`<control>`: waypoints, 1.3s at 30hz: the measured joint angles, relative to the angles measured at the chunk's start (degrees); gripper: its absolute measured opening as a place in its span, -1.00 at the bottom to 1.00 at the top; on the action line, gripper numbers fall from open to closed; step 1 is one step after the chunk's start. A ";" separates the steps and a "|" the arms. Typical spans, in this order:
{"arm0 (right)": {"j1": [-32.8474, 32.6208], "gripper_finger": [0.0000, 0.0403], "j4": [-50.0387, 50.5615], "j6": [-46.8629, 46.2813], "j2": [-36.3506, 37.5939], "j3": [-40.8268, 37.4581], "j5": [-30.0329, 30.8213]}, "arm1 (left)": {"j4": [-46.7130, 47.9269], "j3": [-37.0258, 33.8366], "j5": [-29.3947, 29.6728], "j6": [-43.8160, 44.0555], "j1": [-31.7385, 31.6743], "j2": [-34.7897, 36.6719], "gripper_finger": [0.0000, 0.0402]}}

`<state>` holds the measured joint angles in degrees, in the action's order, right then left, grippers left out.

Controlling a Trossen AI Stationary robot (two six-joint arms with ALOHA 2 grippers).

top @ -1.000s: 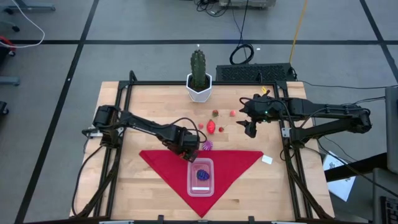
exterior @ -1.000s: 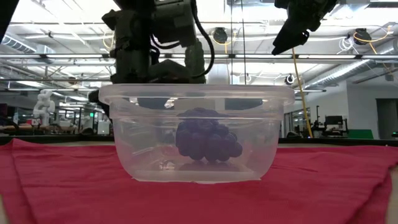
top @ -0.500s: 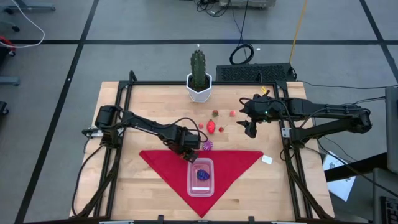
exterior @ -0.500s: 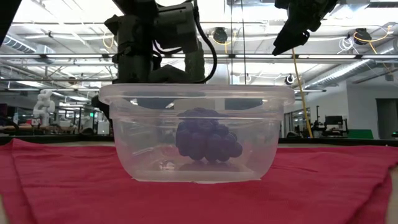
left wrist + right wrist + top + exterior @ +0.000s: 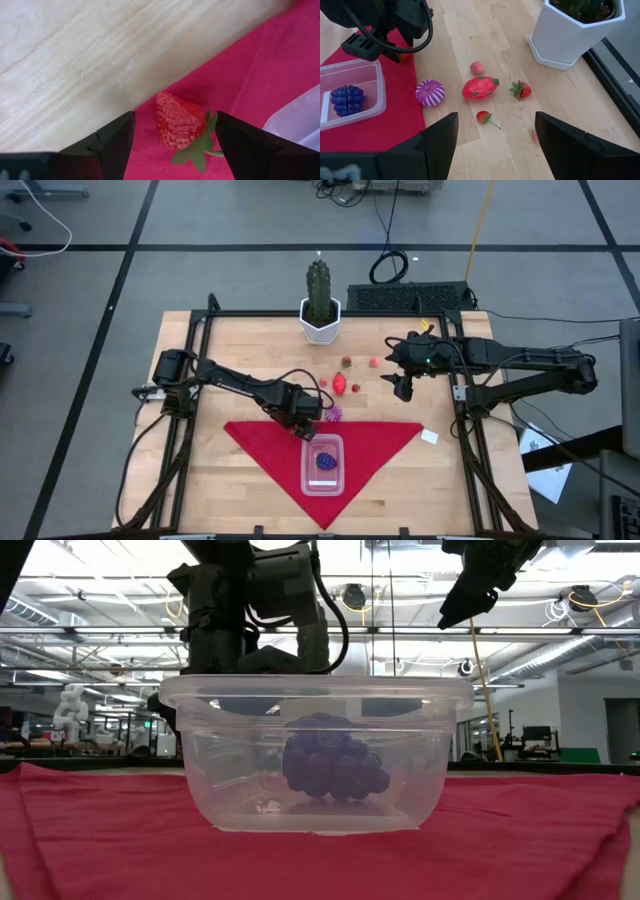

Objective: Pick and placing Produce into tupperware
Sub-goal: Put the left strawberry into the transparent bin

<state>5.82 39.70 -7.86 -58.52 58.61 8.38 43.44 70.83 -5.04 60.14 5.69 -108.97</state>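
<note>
I should close my left gripper, which would hold the red strawberry, because my fingers are on either side of it, low over the cloth [image 5: 385,438].
The clear tupperware [image 5: 323,464] stands on a red cloth [image 5: 385,438] with a dark purple produce piece [image 5: 333,770] lying inside it. My left gripper [image 5: 174,116] points down, open, just beyond the tupperware's far left corner. Its fingers stand on either side of a red strawberry [image 5: 177,125] that lies on the cloth's edge. More produce lies on the wood beyond: a purple-white striped piece [image 5: 430,92], a red-pink one [image 5: 480,87], two small pink ones [image 5: 477,67] and two strawberries [image 5: 521,90] [image 5: 483,117]. My right gripper [image 5: 401,392] hangs open, high over the table's right part.
A tall green cactus in a white pot [image 5: 319,320] stands at the table's far edge. A small white tag [image 5: 429,437] lies by the cloth's right tip. Black frame rails [image 5: 190,370] run along the table's sides. Bare wood lies left of the cloth.
</note>
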 joint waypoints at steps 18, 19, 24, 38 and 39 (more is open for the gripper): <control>0.00 0.26 -0.01 0.00 0.00 0.00 0.00 | 0.09 0.00 0.07 -1.03 0.00 0.00 -0.08; 0.00 0.26 -0.01 0.00 0.00 0.00 0.01 | 0.09 0.00 0.08 -1.02 0.00 0.00 -0.13; 0.00 0.26 -0.01 0.00 0.00 0.00 0.00 | 0.07 0.00 0.07 -1.01 0.00 0.00 -0.31; 0.00 0.26 -0.01 -0.02 0.00 0.00 0.02 | 0.07 0.00 -0.96 -2.89 -0.17 0.02 -0.28; 0.00 0.26 -0.01 0.00 0.00 0.00 0.02 | 0.11 0.00 -0.98 -2.91 -0.22 0.02 -0.29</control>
<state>5.82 39.68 -7.86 -58.52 58.61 8.40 43.55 70.83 -6.02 57.23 5.48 -108.95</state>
